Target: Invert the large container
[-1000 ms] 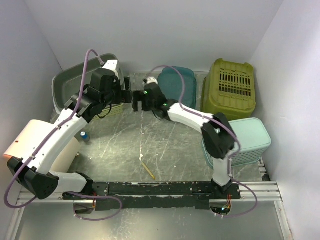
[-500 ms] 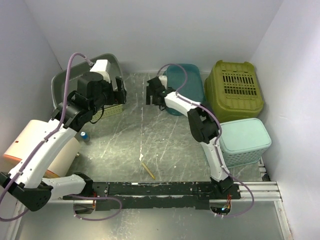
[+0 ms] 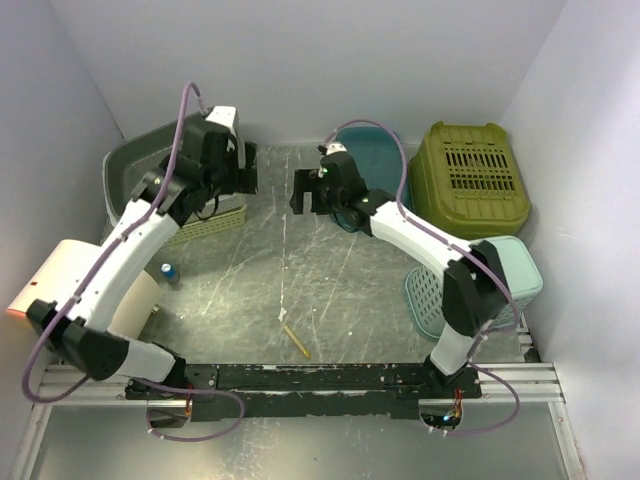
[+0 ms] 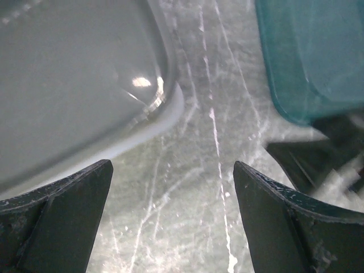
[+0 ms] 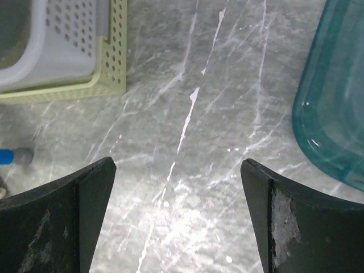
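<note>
The left gripper grabs the grey container's rim at the container's end nearest my right gripper next. Its fingers straddle the container's side, to turn the container upside down.
The large container (image 3: pixel 128 165) is a grey tub at the back left by the wall, and its open side appears to face up. Its pale rim and smooth wall (image 4: pixel 74 85) fill the upper left of the left wrist view. My left gripper (image 3: pixel 241 170) hovers just right of the tub's right end, open, with only bare table between its fingers (image 4: pixel 172 165). My right gripper (image 3: pixel 303 192) hangs a little further right, facing the left one, and is also open and empty (image 5: pixel 177 164). It shows as a dark shape (image 4: pixel 318 156) in the left wrist view.
A teal tub (image 3: pixel 372 170) stands at the back middle, close behind the right gripper. An olive basket (image 3: pixel 465 180) lies upside down at the back right, with a mint basket (image 3: pixel 490 285) in front of it. A pale yellow perforated basket (image 3: pixel 215 215) sits beneath the grey tub. A blue-capped item (image 3: pixel 168 271) and a wooden stick (image 3: pixel 296 341) lie on the table.
The two grippers were close together near the back middle and have drawn apart. The left has moved back toward the grey tub, and the right arm's elbow has swung out to the right.
</note>
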{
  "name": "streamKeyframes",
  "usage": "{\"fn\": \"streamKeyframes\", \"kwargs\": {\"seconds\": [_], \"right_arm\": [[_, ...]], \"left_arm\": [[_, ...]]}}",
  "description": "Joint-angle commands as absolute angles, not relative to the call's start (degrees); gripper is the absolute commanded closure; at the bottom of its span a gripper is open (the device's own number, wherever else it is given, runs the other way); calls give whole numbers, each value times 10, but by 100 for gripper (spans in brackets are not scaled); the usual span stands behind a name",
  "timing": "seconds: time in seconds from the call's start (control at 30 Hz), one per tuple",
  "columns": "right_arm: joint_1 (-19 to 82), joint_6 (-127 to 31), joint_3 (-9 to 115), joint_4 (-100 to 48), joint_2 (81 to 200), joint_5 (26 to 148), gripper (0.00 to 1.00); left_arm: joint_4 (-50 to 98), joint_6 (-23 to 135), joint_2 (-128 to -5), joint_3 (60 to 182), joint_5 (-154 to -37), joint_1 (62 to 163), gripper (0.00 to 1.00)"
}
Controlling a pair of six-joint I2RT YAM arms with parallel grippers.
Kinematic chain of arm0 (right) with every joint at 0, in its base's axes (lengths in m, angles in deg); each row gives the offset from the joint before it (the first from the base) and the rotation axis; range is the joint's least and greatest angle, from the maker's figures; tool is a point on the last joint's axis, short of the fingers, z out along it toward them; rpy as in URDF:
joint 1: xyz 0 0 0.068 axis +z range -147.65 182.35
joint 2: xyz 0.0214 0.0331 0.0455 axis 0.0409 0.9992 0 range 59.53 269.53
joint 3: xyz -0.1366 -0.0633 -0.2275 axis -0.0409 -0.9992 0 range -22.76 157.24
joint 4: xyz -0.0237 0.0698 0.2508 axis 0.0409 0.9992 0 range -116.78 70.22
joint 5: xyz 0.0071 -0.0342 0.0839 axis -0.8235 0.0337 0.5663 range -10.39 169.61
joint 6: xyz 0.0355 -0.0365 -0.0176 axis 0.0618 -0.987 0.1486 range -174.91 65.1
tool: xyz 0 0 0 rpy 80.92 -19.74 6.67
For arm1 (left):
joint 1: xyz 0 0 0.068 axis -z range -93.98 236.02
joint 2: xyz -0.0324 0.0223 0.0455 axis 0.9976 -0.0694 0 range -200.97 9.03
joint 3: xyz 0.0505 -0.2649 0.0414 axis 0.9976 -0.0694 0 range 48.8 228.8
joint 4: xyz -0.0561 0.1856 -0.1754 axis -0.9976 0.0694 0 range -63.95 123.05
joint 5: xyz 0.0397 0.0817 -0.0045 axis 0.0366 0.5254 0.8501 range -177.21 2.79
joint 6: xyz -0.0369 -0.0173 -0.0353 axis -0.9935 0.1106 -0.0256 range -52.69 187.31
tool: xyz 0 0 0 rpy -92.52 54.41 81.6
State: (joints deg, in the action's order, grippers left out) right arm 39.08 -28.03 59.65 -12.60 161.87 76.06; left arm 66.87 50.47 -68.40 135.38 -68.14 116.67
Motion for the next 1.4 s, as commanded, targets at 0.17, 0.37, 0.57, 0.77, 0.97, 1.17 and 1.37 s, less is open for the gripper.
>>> {"fn": "streamKeyframes", "kwargs": {"seconds": [0.17, 0.37, 0.57, 0.77, 0.97, 1.17, 1.37], "right_arm": [[381, -293, 407, -94, 1426, 666, 6], [379, -270, 356, -58, 1318, 615, 6], [379, -257, 350, -54, 1278, 617, 6], [380, -260, 352, -51, 1284, 612, 6], [380, -259, 362, -56, 1295, 623, 7], [380, -247, 357, -62, 1291, 622, 7], [379, -217, 350, -67, 1263, 593, 7]], "left_arm": [[726, 553, -827, 1519, -743, 1062, 2], [703, 539, -939, 1583, -722, 1054, 2], [678, 540, -981, 1594, -744, 1054, 11], [677, 547, -964, 1593, -751, 1054, 33], [713, 564, -933, 1632, -744, 1056, 82], [730, 611, -869, 1698, -745, 1063, 93], [720, 609, -810, 1771, -833, 1080, 93]]}}
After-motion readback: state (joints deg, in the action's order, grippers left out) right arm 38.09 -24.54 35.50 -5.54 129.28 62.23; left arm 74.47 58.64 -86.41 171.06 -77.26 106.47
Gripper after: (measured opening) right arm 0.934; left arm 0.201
